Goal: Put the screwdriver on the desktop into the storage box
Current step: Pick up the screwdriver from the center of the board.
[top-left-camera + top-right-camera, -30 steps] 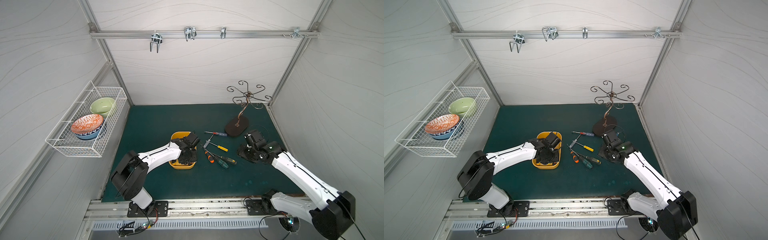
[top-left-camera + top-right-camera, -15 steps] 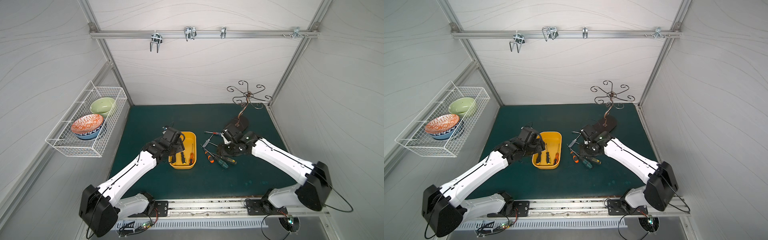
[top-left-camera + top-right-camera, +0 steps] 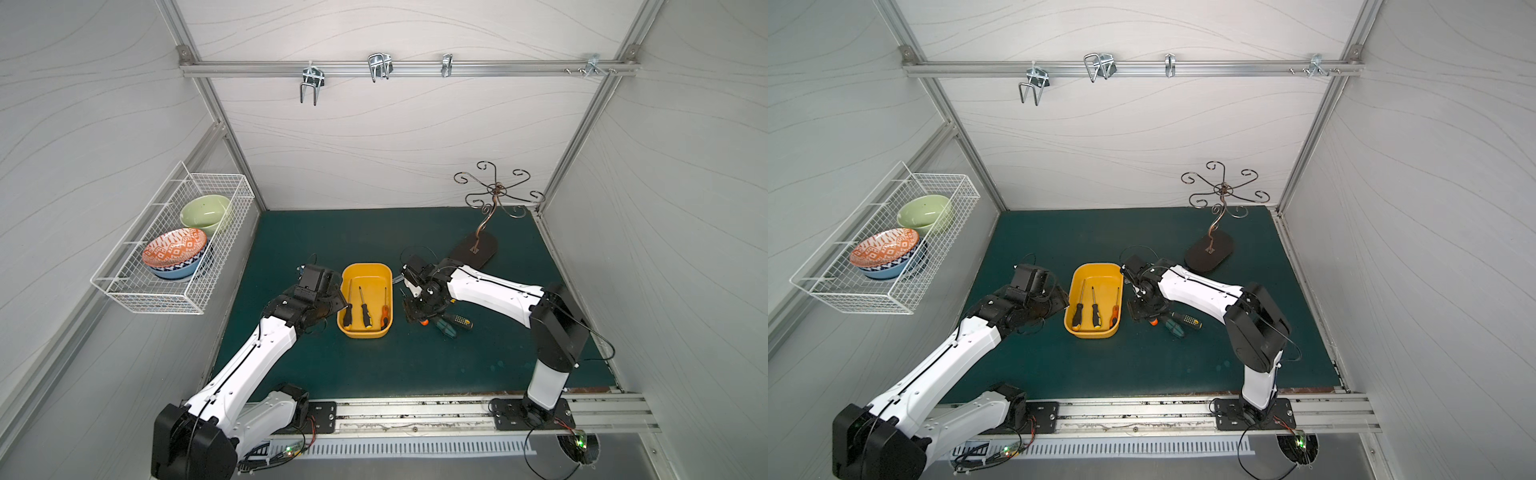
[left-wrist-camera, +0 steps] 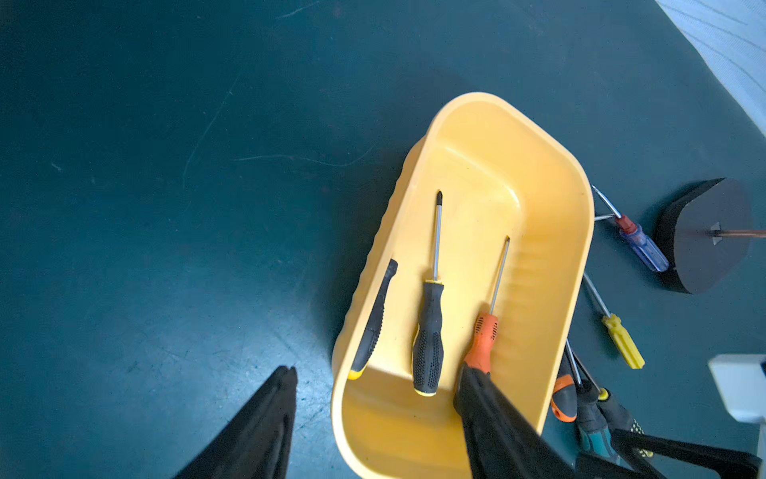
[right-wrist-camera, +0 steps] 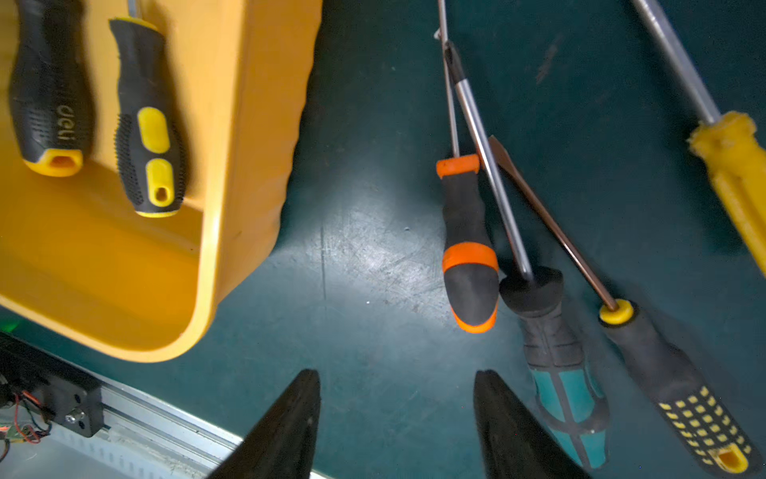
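The robot's right gripper should lift the orange-black screwdriver free of the crossed screwdriver stems and into the storage box (image 3: 365,266), so it should grab the screwdriver across its handle.
The yellow storage box (image 3: 365,266) (image 3: 1096,266) stands mid-desktop (image 3: 374,365) and holds three screwdrivers: two black-yellow (image 4: 429,331) and one orange (image 4: 483,331). My left gripper (image 3: 338,305) (image 4: 375,369) is open and empty, straddling the box's left wall at its near end. Several more screwdrivers lie loose to the right of the box: orange-black (image 5: 468,249), teal (image 5: 568,394), black-yellow (image 5: 684,394), yellow (image 5: 738,174) and blue (image 4: 642,244). My right gripper (image 3: 415,311) (image 5: 397,373) hangs open over bare desktop between the box wall (image 5: 257,124) and the orange-black handle.
A metal hook stand on a dark oval base (image 3: 478,249) is behind the right arm. On the left wall hangs a white wire basket (image 3: 174,249) with bowls. An aluminium rail (image 3: 415,415) runs along the front edge.
My left gripper has drawn back from over the box to its left wall and opened. My right gripper has swung in from the right to the loose screwdrivers and opened wider.
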{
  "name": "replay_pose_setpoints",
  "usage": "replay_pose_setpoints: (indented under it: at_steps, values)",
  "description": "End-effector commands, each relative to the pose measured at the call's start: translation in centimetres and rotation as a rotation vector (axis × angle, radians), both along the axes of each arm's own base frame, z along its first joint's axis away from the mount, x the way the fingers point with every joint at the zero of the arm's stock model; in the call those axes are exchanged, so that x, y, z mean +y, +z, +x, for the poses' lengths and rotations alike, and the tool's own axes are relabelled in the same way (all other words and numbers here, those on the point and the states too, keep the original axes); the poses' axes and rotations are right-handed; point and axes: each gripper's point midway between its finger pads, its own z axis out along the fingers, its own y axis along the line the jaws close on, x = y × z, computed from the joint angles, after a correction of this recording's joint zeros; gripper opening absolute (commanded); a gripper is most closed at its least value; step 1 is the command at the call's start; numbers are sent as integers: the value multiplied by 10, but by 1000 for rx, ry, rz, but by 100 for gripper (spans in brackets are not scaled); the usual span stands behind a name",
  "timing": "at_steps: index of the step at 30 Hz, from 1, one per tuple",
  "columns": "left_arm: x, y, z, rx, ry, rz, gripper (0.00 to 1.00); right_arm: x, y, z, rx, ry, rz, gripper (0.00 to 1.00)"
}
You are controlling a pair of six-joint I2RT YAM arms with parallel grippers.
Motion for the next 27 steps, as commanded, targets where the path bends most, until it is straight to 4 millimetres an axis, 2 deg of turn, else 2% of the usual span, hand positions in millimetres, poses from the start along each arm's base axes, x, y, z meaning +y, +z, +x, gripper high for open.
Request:
replay_pose_setpoints:
  at_steps: [1,15,27]
  values:
    - [3,4,-1,-9,1,-8,66,-6,-11,2,1,18,-72,61]
    - [13,-3,-4,12,21,-14,66,-6,-39,15,-11,38,-158,58]
    - [13,-1,1,4,22,-18,66,3,-51,23,-31,56,-191,54]
